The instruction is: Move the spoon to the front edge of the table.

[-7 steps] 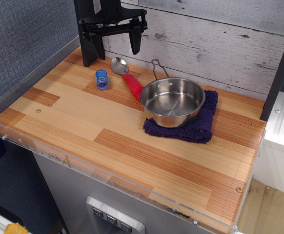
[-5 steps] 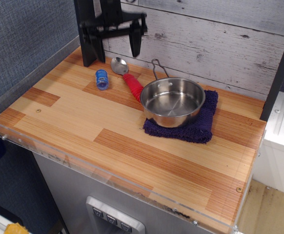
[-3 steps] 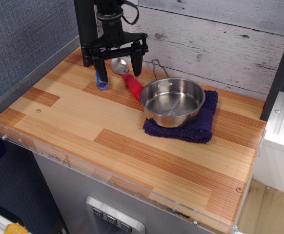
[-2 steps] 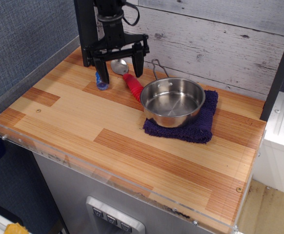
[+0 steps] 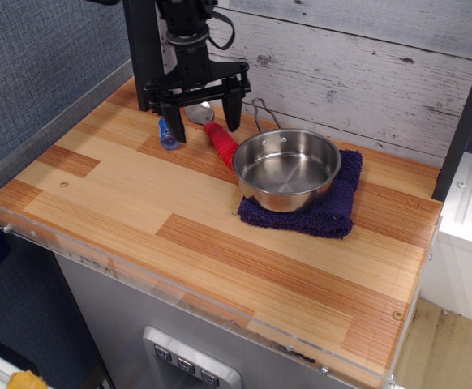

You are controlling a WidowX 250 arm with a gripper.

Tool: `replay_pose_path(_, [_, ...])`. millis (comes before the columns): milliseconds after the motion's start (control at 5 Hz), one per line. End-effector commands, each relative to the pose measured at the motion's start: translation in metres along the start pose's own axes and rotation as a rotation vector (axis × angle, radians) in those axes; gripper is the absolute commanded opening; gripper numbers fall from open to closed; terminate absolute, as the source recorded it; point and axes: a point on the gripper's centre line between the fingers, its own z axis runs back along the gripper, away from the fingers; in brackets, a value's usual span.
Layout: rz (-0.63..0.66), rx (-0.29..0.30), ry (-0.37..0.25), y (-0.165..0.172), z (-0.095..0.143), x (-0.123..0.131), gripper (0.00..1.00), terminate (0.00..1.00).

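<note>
The gripper picks up the spoon by its ribbed red handle (image 5: 220, 143) next, to move it to the front edge of the table.
The spoon (image 5: 217, 138) lies at the back of the table (image 5: 139, 203), its shiny metal bowl toward the back wall and its ribbed red handle pointing at the pot. The black gripper (image 5: 204, 123) hangs open just above it, one finger on each side: the left finger (image 5: 176, 123) next to the small blue cylinder (image 5: 167, 134), the right finger (image 5: 234, 113) past the handle. The fingers partly hide the spoon's bowl. The jaws hold nothing.
A steel pot (image 5: 285, 168) with a wire handle sits on a dark blue cloth (image 5: 333, 212) right of the spoon, touching the red handle's end. A black post (image 5: 143, 57) stands at the back left. A clear acrylic rim (image 5: 171, 288) edges the front.
The gripper has come down from high against the back wall to straddle the spoon, and has shifted slightly right. The spoon, cylinder and pot have not moved.
</note>
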Motion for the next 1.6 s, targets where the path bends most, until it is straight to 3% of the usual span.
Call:
replay_pose_path(0, [-0.014, 0.025, -0.058, -0.007, 0.000, -0.002, 1.00, 0.00])
replay_pose_path(400, [-0.035, 0.037, -0.048, -0.018, -0.005, -0.005, 1.00, 0.00])
replay_pose_path(600, [-0.028, 0.042, -0.059, -0.019, -0.006, -0.007, 0.00, 0.00])
replay_pose_path(1400, [-0.019, 0.011, -0.109, -0.049, 0.015, -0.005, 0.00, 0.00])
